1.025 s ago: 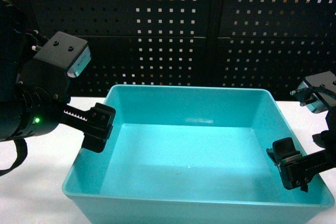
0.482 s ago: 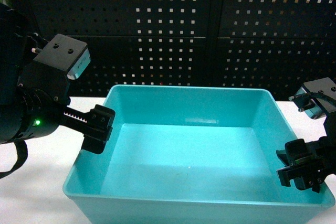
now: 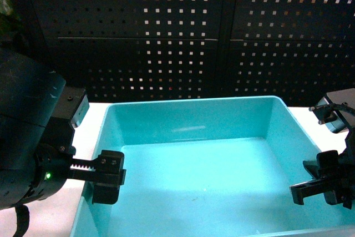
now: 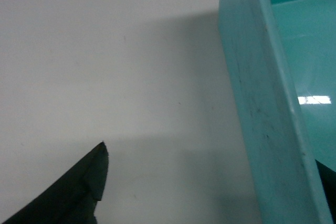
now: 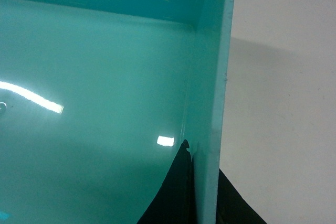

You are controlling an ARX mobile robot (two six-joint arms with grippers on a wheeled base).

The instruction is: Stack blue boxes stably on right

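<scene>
The blue box is to be lifted for stacking, so the left gripper needs to grab it by its left side (image 3: 105, 134) next.
One pale turquoise blue box (image 3: 188, 102) fills the middle of the head view on a white table. My left gripper (image 3: 93, 184) stands open astride the box's left wall (image 4: 262, 103), one finger (image 4: 79, 192) out on the table, well clear of the wall. My right gripper (image 3: 324, 187) is shut on the right wall (image 5: 215, 77); its inner finger (image 5: 176, 192) presses the inside face and the other lies against the outside. No other blue box shows.
A black pegboard wall (image 3: 183, 31) stands close behind the table. White tabletop (image 4: 105, 51) shows left of the box and also to its right (image 5: 283, 103). The box's front rim lies partly below the head view.
The box now looks nearer and its front rim has partly left the head view. My left gripper has dropped lower along the left wall. My right gripper has moved out onto the right wall.
</scene>
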